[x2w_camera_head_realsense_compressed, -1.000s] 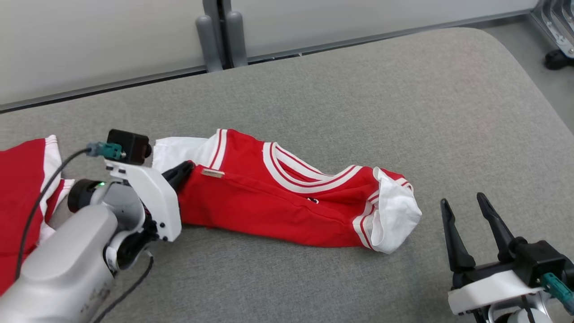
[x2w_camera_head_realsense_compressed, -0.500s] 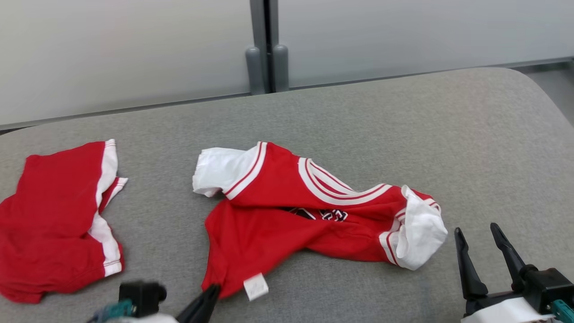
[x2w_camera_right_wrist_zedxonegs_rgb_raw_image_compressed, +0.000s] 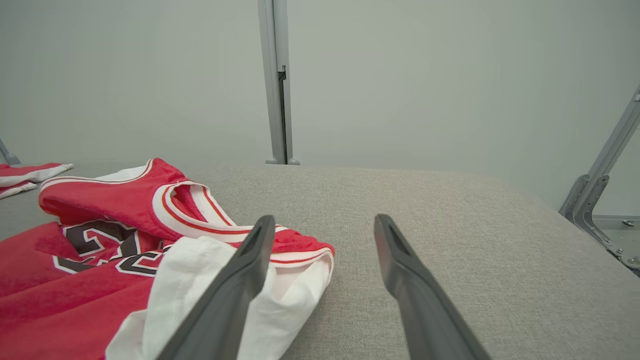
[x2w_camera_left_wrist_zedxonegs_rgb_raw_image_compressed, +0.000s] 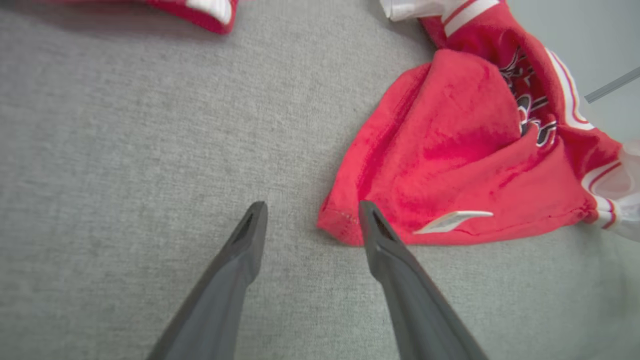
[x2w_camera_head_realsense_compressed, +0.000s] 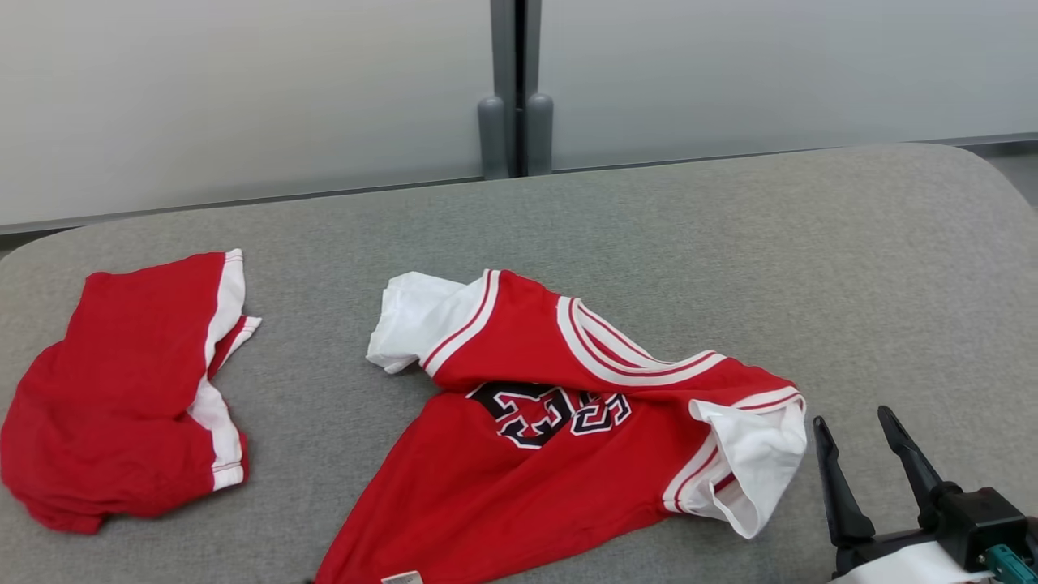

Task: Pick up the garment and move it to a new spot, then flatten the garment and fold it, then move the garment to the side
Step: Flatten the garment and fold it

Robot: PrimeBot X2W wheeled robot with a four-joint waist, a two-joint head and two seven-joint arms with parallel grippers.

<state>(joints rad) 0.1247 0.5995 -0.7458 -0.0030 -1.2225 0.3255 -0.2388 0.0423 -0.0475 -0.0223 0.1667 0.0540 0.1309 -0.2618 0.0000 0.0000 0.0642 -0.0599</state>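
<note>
Next, my left gripper grabs the jersey by its white sleeve on the right, since that sleeve lies crumpled and folded back and needs to be pulled out straight.
The garment point(x2w_camera_head_realsense_compressed: 551, 454) is a red jersey with white sleeves and a black number, lying crumpled in the middle of the grey cushion point(x2w_camera_head_realsense_compressed: 770, 243). Its hem reaches the head view's bottom edge. In the left wrist view my left gripper point(x2w_camera_left_wrist_zedxonegs_rgb_raw_image_compressed: 312, 207) is open just above the cushion. The jersey's hem corner point(x2w_camera_left_wrist_zedxonegs_rgb_raw_image_compressed: 340, 227), with a white label beside it, lies loose by the right-hand finger. My right gripper point(x2w_camera_head_realsense_compressed: 851, 418) stands open at the lower right, just right of the white sleeve point(x2w_camera_head_realsense_compressed: 754, 462). In the right wrist view that sleeve point(x2w_camera_right_wrist_zedxonegs_rgb_raw_image_compressed: 165, 280) lies behind the left-hand finger of the right gripper point(x2w_camera_right_wrist_zedxonegs_rgb_raw_image_compressed: 324, 219).
Red shorts with white trim point(x2w_camera_head_realsense_compressed: 122, 389) lie at the cushion's left end, apart from the jersey. A pale wall with a grey post point(x2w_camera_head_realsense_compressed: 515, 81) stands behind the cushion. A metal frame point(x2w_camera_right_wrist_zedxonegs_rgb_raw_image_compressed: 600, 200) is off the right end.
My left gripper pulled the jersey's hem toward the front, spreading it so the number shows, then opened and let go. The head camera has also shifted. The right gripper stayed open.
</note>
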